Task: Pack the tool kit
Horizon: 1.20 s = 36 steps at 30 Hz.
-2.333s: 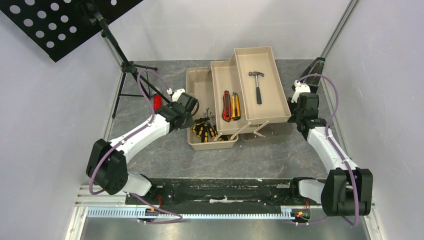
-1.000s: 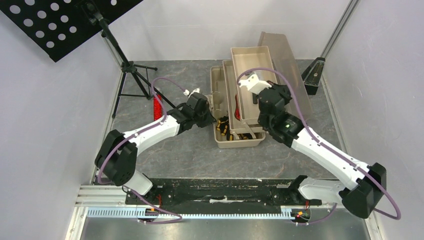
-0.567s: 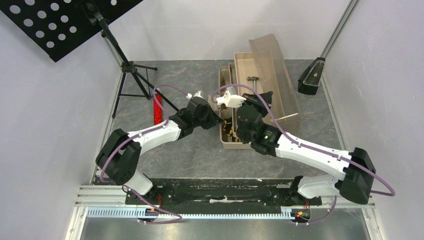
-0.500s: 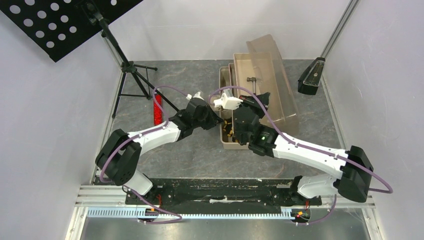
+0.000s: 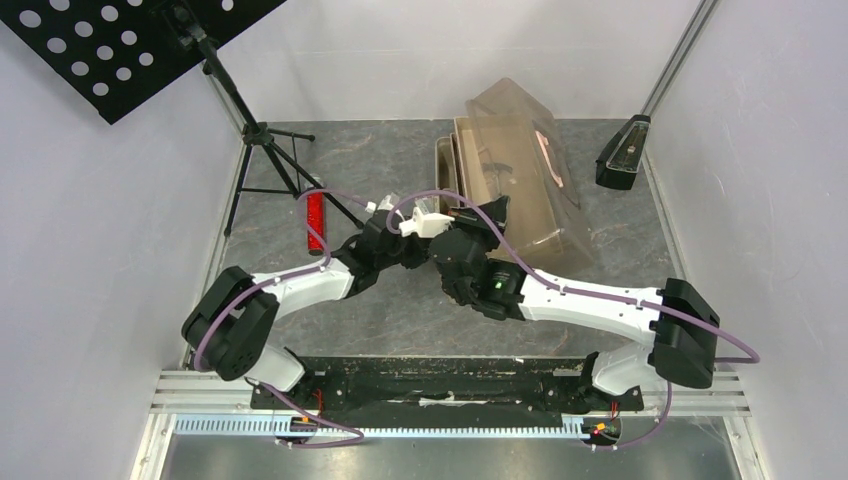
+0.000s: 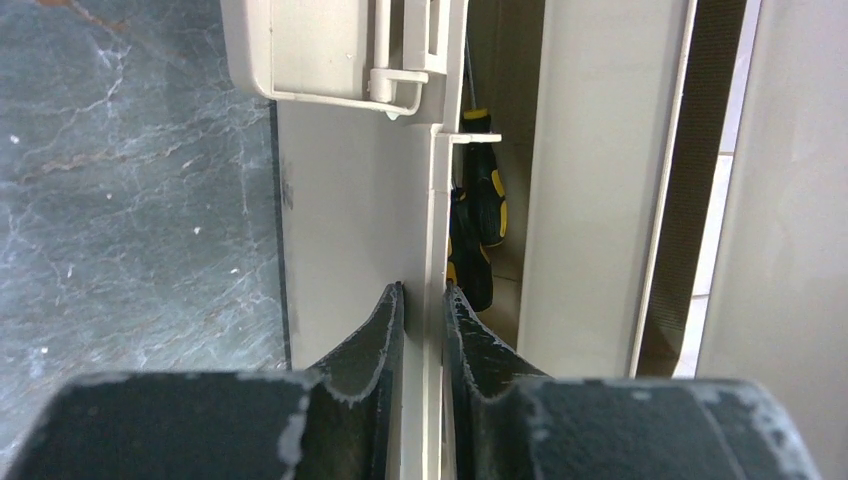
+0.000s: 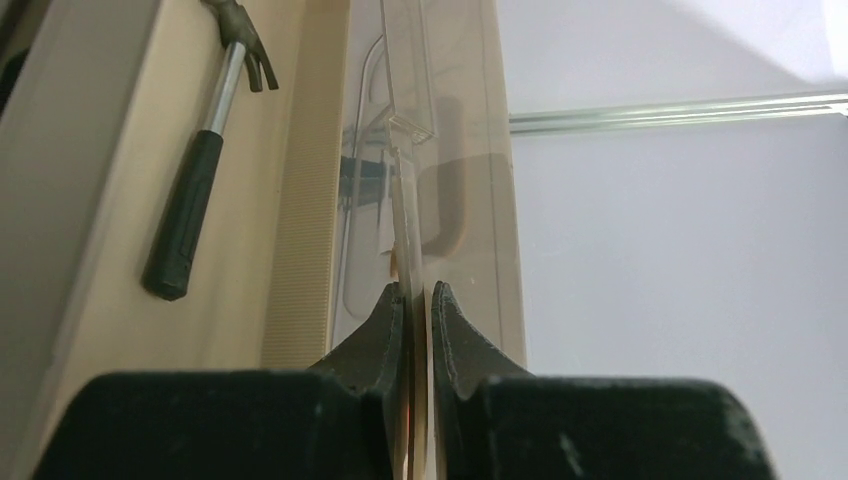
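The lid's edge (image 5: pixel 475 135) in my fingers is high above the toolbox's rim (image 5: pixel 437 165). I should move the lid's edge about 7 cm across, toward my left gripper, and lower it about 2 cm before I open my right gripper.
The tan toolbox (image 5: pixel 447 172) stands at the back centre with its trays folded in and its clear brownish lid (image 5: pixel 530 170) tilted over them. My left gripper (image 5: pixel 410 248) is slightly open around the box's left wall (image 6: pixel 425 200), one finger (image 6: pixel 385 320) on each side of it. Yellow-and-black screwdrivers (image 6: pixel 482 215) lie inside, just beyond it. My right gripper (image 5: pixel 488 212) is shut on the lid's edge (image 7: pixel 412 200), which stands thin between the fingers (image 7: pixel 388 315). A hammer (image 7: pixel 200 170) lies in the top tray. The utility knives are hidden.
A plain red bar (image 5: pixel 315 222) lies on the table behind my left arm. A black tripod music stand (image 5: pixel 250 130) stands at the back left. A black wedge-shaped object (image 5: pixel 622 152) leans by the right wall. My two wrists are close together.
The fold-out trays have closed in over the base. My right arm has swung left and carried the lid up and over the box. My left gripper has started to let go of the wall.
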### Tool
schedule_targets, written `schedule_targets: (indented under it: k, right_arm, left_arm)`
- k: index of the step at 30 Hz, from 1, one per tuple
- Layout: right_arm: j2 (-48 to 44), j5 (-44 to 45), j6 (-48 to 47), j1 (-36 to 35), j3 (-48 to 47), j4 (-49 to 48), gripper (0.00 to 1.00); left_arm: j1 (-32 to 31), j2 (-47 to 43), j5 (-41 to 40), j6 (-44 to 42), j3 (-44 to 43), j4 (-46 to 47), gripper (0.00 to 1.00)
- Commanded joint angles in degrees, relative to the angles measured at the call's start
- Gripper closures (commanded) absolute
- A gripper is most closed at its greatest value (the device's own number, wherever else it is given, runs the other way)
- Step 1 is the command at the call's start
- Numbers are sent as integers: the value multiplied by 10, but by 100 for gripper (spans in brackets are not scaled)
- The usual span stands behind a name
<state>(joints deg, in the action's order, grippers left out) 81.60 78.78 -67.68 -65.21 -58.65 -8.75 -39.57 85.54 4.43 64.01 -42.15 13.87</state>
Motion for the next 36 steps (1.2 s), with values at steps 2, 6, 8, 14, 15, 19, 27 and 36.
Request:
schedule_targets:
  k: [2,6,8,14,15,19,27,36]
  right_arm:
    - [22,-109,125,-44,-59,14,95]
    - [41,-145,178,-51,-80,50,88]
    - [52,-167,204,-56,-95,73,85]
    - [81,-205,261,-68,-136,123,78]
    - [84,-216,274,-69,-145,134,75]
    - [82,-267,327,-73,-171,163,67]
    - [46,-359,400,-71,-212,193,44]
    - [-53,-403,501,14,-168,217,33]
  left_arm:
    - [10,-52,4,62,45,37,80]
    - [15,-78,-12,64,68,36,78]
    - [15,-84,-14,64,75,36,75]
    - [15,-58,9,76,84,65,74]
    - [15,-53,13,81,87,76,74]
    - [15,-53,12,83,93,92,74]
    - [15,-37,13,82,88,121,74]
    - [32,-73,7,61,87,66,67]
